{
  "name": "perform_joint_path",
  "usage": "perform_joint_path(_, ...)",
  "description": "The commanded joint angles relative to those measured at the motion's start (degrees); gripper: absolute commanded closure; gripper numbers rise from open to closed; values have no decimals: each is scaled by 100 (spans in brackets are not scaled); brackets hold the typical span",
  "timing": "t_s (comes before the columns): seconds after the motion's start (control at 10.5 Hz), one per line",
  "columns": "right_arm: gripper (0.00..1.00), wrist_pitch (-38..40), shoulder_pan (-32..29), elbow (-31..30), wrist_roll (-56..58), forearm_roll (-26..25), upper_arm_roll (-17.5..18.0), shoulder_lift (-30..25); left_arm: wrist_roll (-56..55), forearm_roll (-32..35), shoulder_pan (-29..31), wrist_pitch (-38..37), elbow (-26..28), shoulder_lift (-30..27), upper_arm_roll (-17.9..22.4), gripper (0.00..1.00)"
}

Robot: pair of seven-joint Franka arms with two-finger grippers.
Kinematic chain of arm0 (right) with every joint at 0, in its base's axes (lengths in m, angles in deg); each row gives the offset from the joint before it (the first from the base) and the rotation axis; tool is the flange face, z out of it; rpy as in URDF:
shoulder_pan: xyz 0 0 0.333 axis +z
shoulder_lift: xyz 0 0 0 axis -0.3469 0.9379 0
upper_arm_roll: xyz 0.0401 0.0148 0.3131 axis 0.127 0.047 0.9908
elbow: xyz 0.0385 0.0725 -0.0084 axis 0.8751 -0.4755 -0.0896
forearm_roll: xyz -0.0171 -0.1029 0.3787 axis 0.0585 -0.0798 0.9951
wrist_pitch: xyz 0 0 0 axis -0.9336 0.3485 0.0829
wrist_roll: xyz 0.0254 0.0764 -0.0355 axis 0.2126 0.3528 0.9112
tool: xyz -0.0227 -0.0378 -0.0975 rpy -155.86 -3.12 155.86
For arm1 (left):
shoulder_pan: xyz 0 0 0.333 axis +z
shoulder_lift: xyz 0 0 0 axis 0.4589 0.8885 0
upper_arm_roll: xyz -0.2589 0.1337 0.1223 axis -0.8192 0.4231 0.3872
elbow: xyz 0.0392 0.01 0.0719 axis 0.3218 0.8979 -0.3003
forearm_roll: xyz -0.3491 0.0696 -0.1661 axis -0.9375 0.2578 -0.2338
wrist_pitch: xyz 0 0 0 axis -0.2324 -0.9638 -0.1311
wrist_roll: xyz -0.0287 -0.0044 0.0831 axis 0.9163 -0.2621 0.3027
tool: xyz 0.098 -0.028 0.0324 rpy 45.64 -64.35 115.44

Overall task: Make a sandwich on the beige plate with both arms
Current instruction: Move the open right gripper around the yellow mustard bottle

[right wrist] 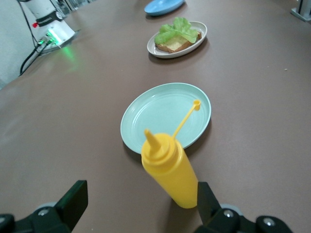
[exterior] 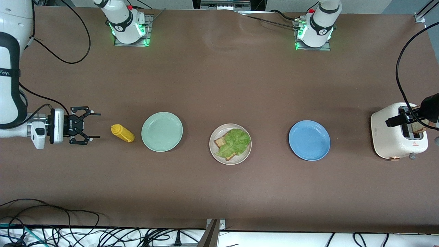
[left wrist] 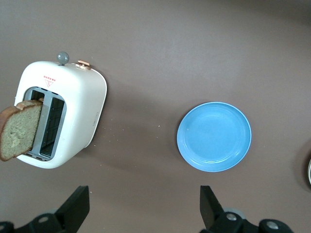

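Note:
The right gripper takes hold of the yellow squeeze bottle by its lower body [exterior: 127, 135] next, to dress the green lettuce leaf [exterior: 236, 140] on the beige plate.
The beige plate [exterior: 213, 152] sits mid-table and holds one brown bread slice [exterior: 221, 141] with a green lettuce leaf [exterior: 236, 140] on top. It also shows in the right wrist view [right wrist: 197, 44], with the lettuce [right wrist: 175, 28] on it. A second bread slice [exterior: 417, 127] [left wrist: 19, 131] sticks out of the white toaster [exterior: 391, 137] [left wrist: 82, 107]. My left gripper [exterior: 408, 118] [left wrist: 144, 213] is open and empty, up over the toaster. My right gripper [exterior: 97, 126] [right wrist: 141, 208] is open and empty, low at the right arm's end of the table.
A yellow squeeze bottle [exterior: 122, 133] [right wrist: 170, 170] sits just ahead of the right fingertips. A mint-green plate [exterior: 162, 131] [right wrist: 160, 111] lies between it and the beige plate. A blue plate [exterior: 309, 140] [left wrist: 214, 136] lies between the beige plate and the toaster.

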Motion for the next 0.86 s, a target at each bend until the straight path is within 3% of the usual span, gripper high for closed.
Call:
perform_joint_path(0.0, 0, 212, -29, 28, 944, 639, -102, 429, 102, -124, 19, -5, 44, -50, 13, 0)
perform_joint_path(0.29, 0, 221, -64, 90, 1885, 844, -102, 888, 93, -124, 1, -5, 44, -50, 13, 0)
perform_joint_path(0.77, 0, 212, -55, 98, 2846, 1730, -49, 1556, 31, -124, -8, -5, 36, -50, 4, 0)
